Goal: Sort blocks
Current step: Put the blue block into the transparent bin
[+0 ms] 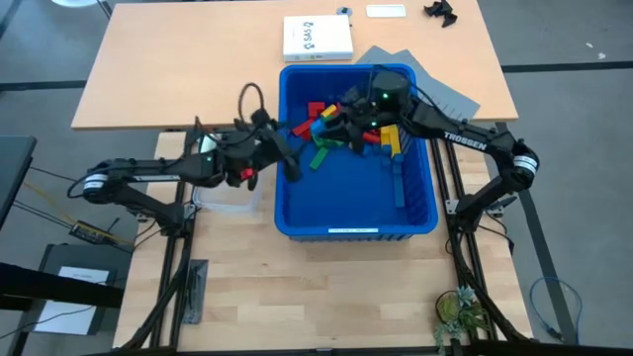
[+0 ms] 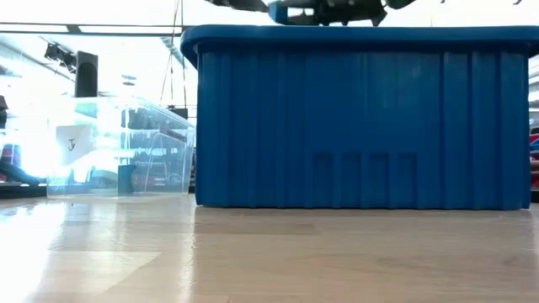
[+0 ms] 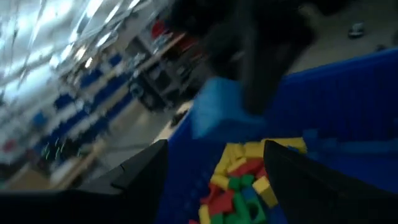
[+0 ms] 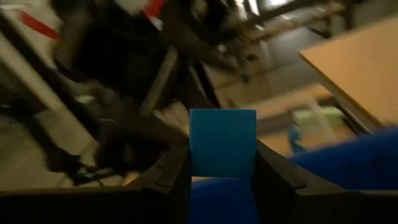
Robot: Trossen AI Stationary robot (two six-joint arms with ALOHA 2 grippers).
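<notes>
A gap shows between my left gripper's fingers and the blue block above the bin, so closing now would miss. The left gripper should move about 3 cm toward the blue block and about 1 cm up first, then close on it.
A large blue bin (image 1: 415, 213) stands mid-table with a heap of red, yellow, green and blue blocks (image 1: 381, 138) on its floor; the left wrist view also shows the blocks (image 3: 239, 183). My right gripper (image 4: 222, 163) is above the bin's far left part and is shut on a blue block (image 4: 222, 140). My left gripper (image 3: 214, 155) is open at the bin's left rim with nothing between its fingers, and it faces the right gripper. A small clear tub (image 1: 232, 198) stands on the table left of the bin, under the left arm. My right gripper pinches the blue block by two opposite sides (image 4: 195, 160) between its two fingers. The fingers lie about level and come from the table's right side. The block stands above the fingertips, lifted clear over the bin.
A white box (image 1: 316, 38) and a grey sheet (image 1: 440, 87) lie beyond the bin at the far side. A small black object (image 1: 443, 12) sits at the far right corner. In the low view the bin's wall (image 2: 362, 126) fills the middle, with the clear tub (image 2: 126, 151) to its left.
</notes>
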